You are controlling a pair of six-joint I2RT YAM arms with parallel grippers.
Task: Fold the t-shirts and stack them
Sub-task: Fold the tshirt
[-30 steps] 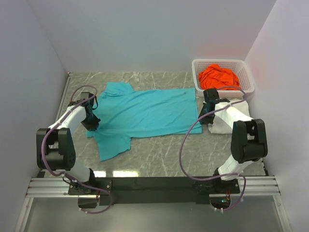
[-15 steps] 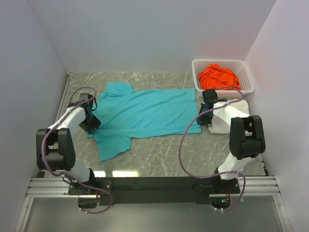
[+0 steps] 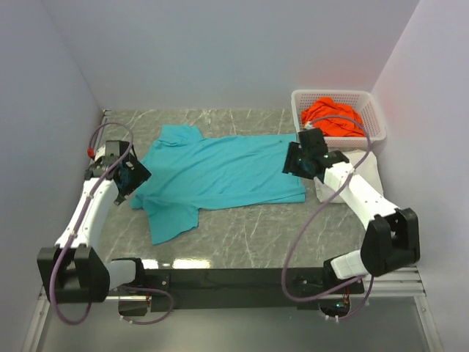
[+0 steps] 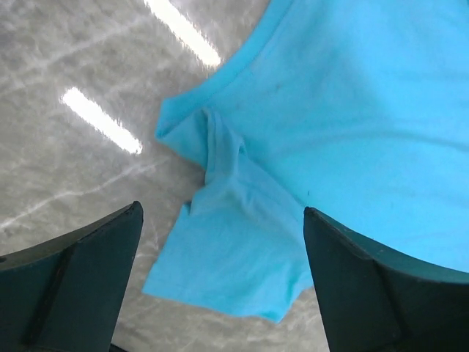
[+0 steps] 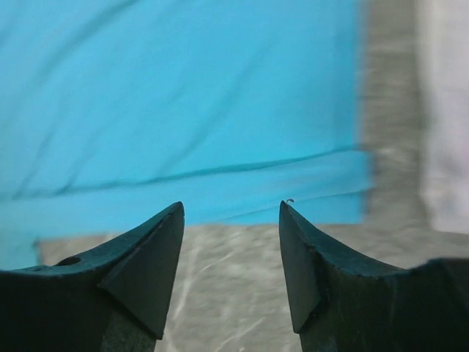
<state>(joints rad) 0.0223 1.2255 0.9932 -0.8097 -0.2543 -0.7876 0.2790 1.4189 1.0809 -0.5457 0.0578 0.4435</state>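
My left gripper grips the teal t-shirt by the outer end of its near sleeve next to fold that sleeve over the t-shirt's body.
The teal t-shirt lies spread flat across the middle of the table, collar to the left and hem to the right. My left gripper hovers open above its near sleeve, holding nothing. Over the hem's near right corner my right gripper also stands open and empty. The white t-shirt lies folded on the table to the right, partly behind the right arm. The orange t-shirt sits crumpled in the basket.
The white lattice basket stands in the far right corner against the walls. Grey marble tabletop shows in front of the teal shirt. Walls close the table in on the left, back and right.
Both grippers have opened and let go of the teal shirt's edges, then lifted. The left arm swung out to the left; the right gripper moved left, over the hem.
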